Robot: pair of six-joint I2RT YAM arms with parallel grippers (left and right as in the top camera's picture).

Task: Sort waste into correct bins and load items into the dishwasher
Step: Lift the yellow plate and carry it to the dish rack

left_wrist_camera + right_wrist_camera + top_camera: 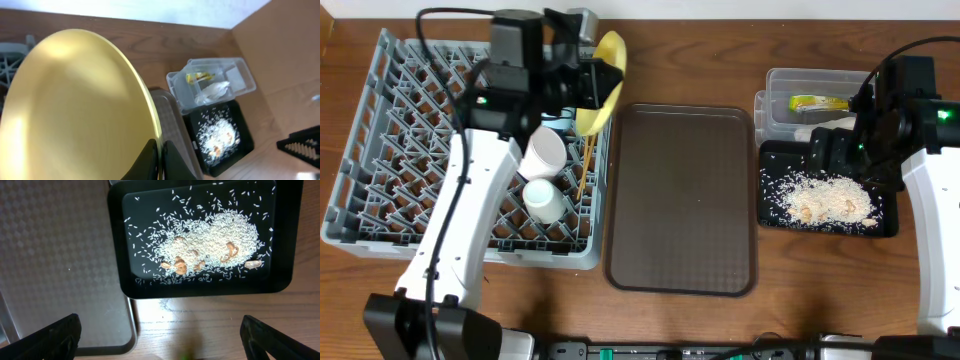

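The round yellow plate hangs tilted across the rack's edge and would land there if I opened my left gripper now, so it is too early to let go.
My left gripper is shut on the rim of the round yellow plate, holding it on edge over the back right corner of the grey dish rack. In the left wrist view my fingers pinch the plate. Two white vessels and the chopsticks lie in the rack. My right gripper is open and empty above the black tray of rice crumbs. The clear tub holds the wrapper and tissue. The blue bowl is hidden.
The flat brown serving tray lies between the rack and the bins, and its corner shows in the right wrist view. The black tray sits just right of it, and bare wooden table lies in front.
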